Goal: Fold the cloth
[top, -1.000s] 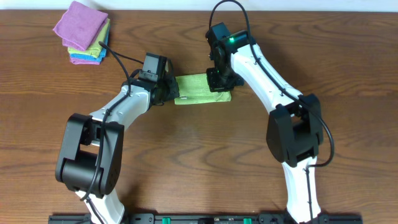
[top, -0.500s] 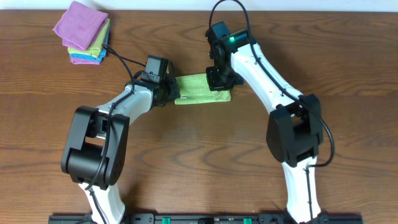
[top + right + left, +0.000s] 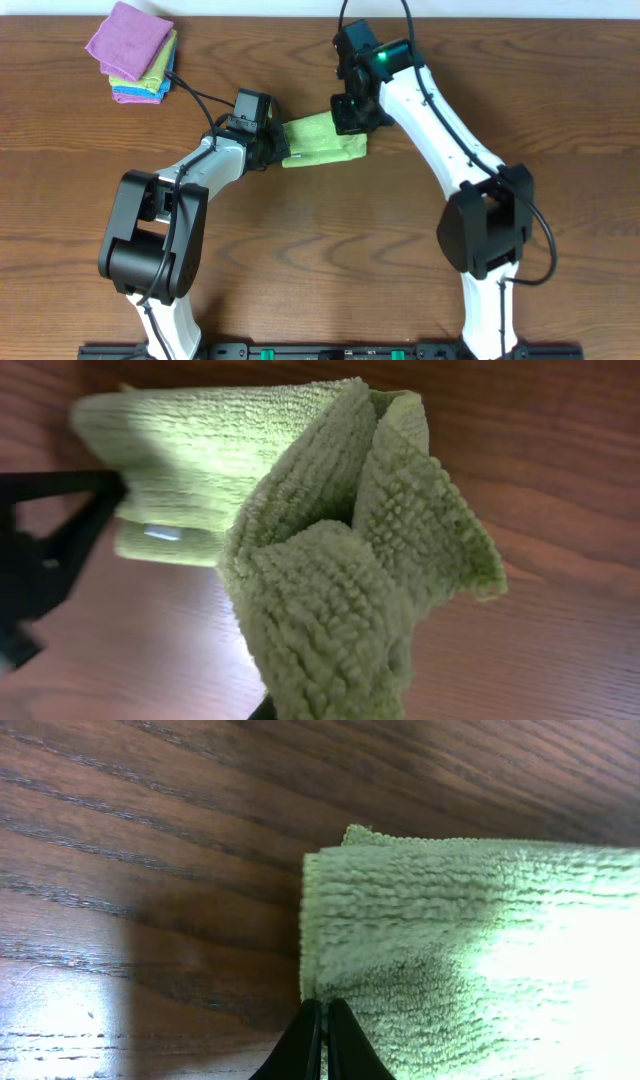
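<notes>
My right gripper should keep hold of the cloth's bunched end and move it about 9 cm to the left and about 3 cm down, over the cloth's flat part, before letting go. Opened now, it would drop the end crumpled short.
The green cloth (image 3: 318,141) lies folded in a strip on the wooden table between my two arms. My left gripper (image 3: 276,150) is shut, with its fingertips (image 3: 322,1016) at the middle of the cloth's left edge; no cloth shows between the jaws. My right gripper (image 3: 349,112) is shut on the cloth's right end and holds it raised off the table. In the right wrist view the held end (image 3: 330,590) is bunched up and hides the fingers, and the rest of the cloth stretches away to the left.
A stack of folded cloths (image 3: 135,52), purple on top with green and blue below, sits at the far left corner of the table. The left arm's black cable (image 3: 195,92) runs past it.
My right gripper has lifted the cloth's right end and drawn it slightly left and toward the far side. The left gripper has stayed at the cloth's left edge.
</notes>
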